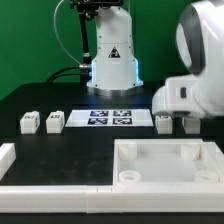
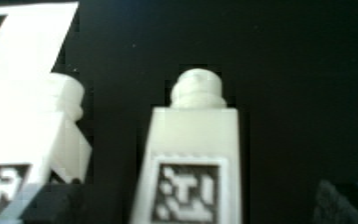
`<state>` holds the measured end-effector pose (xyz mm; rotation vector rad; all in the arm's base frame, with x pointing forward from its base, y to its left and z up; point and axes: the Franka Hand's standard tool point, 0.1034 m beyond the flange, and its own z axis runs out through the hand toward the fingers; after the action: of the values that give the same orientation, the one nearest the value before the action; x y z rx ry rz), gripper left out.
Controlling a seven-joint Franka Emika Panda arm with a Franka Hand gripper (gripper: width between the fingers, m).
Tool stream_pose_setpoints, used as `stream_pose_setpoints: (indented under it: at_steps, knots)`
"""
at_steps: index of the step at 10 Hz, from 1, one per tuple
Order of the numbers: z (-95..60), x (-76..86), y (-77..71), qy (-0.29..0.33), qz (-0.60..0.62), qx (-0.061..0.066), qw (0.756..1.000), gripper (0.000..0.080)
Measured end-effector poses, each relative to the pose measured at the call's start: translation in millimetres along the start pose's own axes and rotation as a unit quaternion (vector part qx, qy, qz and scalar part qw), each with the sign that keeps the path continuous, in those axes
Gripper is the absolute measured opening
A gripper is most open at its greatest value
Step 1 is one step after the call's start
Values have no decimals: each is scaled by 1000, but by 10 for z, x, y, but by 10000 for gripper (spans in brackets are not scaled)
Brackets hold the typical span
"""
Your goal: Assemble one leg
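It is too early for the gripper to close, as its open fingers are beside the centred leg's marker part (image 2: 188,190) in the wrist view and first need to reach the plain end behind the marker.
Four small white legs lie on the black table. Two are at the exterior view's left (image 1: 28,122) (image 1: 53,121). Two are at its right (image 1: 163,122) (image 1: 188,123), under the arm's white wrist (image 1: 185,92), which hides the fingers there. In the wrist view one leg (image 2: 194,150) lies centred, with its peg end away from the camera and its black-and-white marker near. A second leg (image 2: 51,130) lies beside it. My gripper (image 2: 194,206) is open, with a dark fingertip (image 2: 345,203) on each side of the centred leg, not touching it.
The marker board (image 1: 110,118) lies between the two pairs of legs; its corner shows in the wrist view (image 2: 25,40). The large white tray-like piece with corner sockets (image 1: 165,160) lies at the front right. A white L-shaped frame (image 1: 40,178) runs along the front left. The robot base (image 1: 112,60) stands behind.
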<state>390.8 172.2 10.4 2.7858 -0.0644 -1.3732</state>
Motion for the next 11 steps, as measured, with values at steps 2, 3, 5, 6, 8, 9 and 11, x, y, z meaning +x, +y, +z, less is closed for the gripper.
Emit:
stream_pose_setpoints:
  at_steps: [2,3,5,6,8,9,11]
  knots:
    - [9,-8,-42,1,1,-3,1000,649]
    - [21,-1,-51,2,-1,-4,1000,649]
    - [20,0,-49,2,-1,-3,1000,521]
    - [21,0,-48,2,-1,-3,1000,361]
    - [20,-1,-48,2,-1,-4,1000,290]
    - [20,-1,-48,2,-1,-4,1000,290]
    - [20,-1,-48,2,-1,-4,1000,290]
